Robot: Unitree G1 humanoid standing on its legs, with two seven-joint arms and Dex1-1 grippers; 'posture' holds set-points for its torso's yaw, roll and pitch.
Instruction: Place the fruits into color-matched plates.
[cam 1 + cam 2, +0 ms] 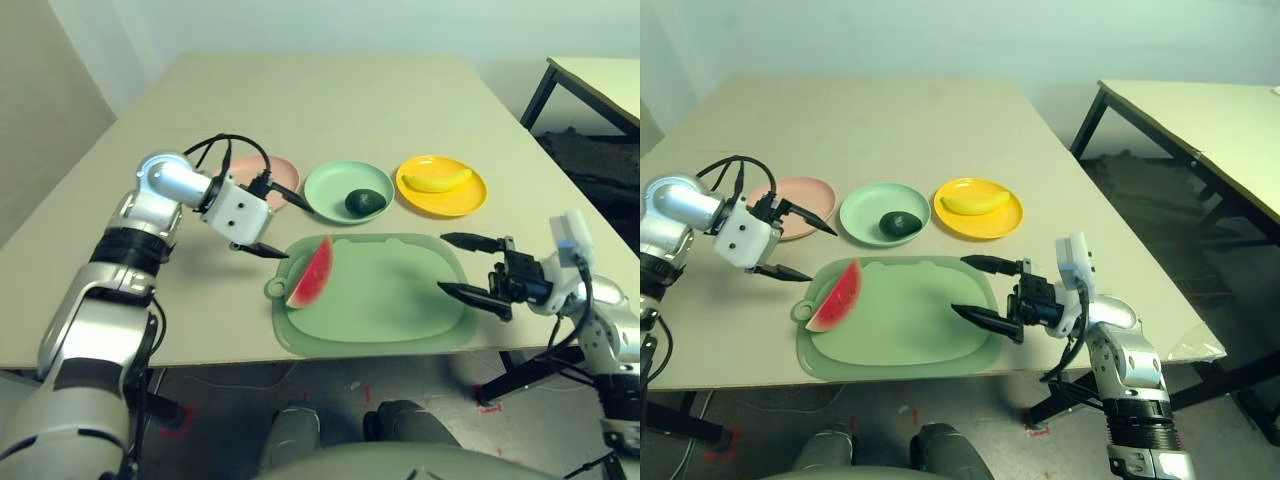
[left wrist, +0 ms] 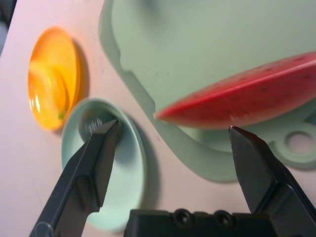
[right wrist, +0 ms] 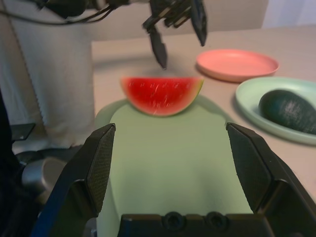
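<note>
The red watermelon wedge is long and gets narrower toward both its ends, so my left gripper will next grab it across its thick middle (image 1: 312, 274) (image 2: 276, 92) to place it.
The red watermelon wedge (image 1: 312, 272) stands on its rind at the left end of the pale green cutting mat (image 1: 385, 300). The dark avocado (image 1: 365, 202) lies in the mint green plate (image 1: 325, 185). The banana (image 1: 437, 180) lies in the yellow plate (image 1: 468, 200). The salmon pink plate (image 1: 285, 172) holds nothing and is partly covered by my left wrist. My left gripper (image 1: 293, 230) is open just left of the wedge, one finger over the gap between the pink and green plates. My right gripper (image 1: 444, 264) is open at the mat's right edge, pointing at the wedge (image 3: 160, 95).
The three plates stand in a row behind the mat. The mat's loop tab (image 1: 276, 290) sticks out at its left, under the wedge. A second table (image 1: 1200, 110) with black legs stands off to the right. Bare tabletop stretches behind the plates.
</note>
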